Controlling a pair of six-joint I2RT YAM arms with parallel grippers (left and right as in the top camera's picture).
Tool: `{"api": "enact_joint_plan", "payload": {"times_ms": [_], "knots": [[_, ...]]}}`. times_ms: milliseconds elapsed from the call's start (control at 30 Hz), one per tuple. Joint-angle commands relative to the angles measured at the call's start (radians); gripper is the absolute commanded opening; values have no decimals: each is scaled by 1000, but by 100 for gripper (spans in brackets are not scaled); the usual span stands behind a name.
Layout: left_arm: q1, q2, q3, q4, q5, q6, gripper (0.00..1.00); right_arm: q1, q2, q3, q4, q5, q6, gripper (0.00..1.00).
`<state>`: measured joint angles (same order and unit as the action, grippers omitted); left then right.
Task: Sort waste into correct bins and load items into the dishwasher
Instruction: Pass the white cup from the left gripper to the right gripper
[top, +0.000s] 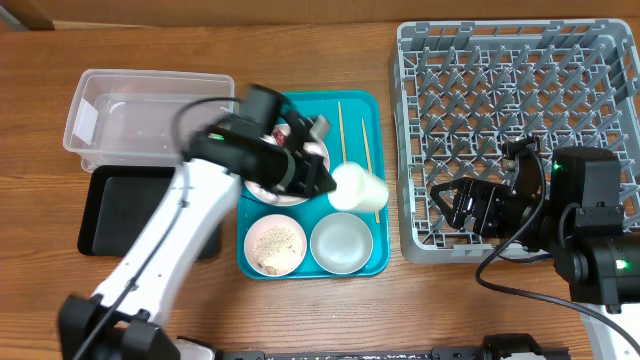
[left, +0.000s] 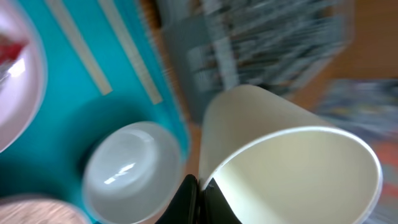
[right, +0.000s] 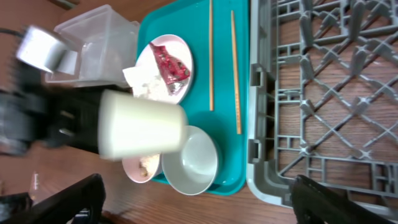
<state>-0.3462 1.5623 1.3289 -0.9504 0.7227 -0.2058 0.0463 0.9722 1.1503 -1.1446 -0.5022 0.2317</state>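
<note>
I need to grab the cup with my right gripper by its closed base end (top: 381, 194), which leaves the cup's rim free. Then the white cup can go opening-first into the rack (top: 510, 100).
My left gripper (top: 322, 180) is shut on the rim of a white cup (top: 358, 188), held on its side above the teal tray's right part; the wrist view shows the jaws (left: 199, 199) pinching the cup's wall (left: 280, 162). My right gripper (top: 455, 205) is open and empty (right: 199, 205) at the grey dish rack's (top: 510, 100) front left corner. A white plate (right: 163, 65) holds a red foil wrapper (right: 171, 62) and a white napkin (right: 140, 84). Two chopsticks (top: 340, 135) lie on the tray. A pink bowl with rice (top: 277, 243) sits next to an empty white bowl (top: 341, 242).
The teal tray (top: 352, 120) lies between the rack and the bins. A clear tub (top: 140, 110) stands at the far left, with a black tray (top: 120, 210) in front of it, partly under my left arm. Bare wood lies along the front edge.
</note>
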Motion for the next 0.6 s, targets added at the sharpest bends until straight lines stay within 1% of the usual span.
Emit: {"api": "enact_joint_plan", "payload": {"times_ms": [0, 100, 200, 400, 467, 567], "knots": [[118, -29, 21, -26, 599, 187, 4, 0, -10, 35, 40, -261, -103, 92], [155, -29, 20, -78, 759, 272, 4, 8, -3, 35, 105, -443, -143, 92], [154, -29, 20, -93, 841, 301, 4, 42, 6, 35, 185, -488, -142, 98], [129, -29, 20, -93, 853, 300, 4, 133, 38, 35, 311, -495, -93, 99], [128, -29, 20, -93, 848, 300, 4, 172, 53, 35, 349, -523, -89, 97], [127, -29, 20, -93, 838, 300, 4, 237, 69, 35, 399, -546, -90, 92]]}}
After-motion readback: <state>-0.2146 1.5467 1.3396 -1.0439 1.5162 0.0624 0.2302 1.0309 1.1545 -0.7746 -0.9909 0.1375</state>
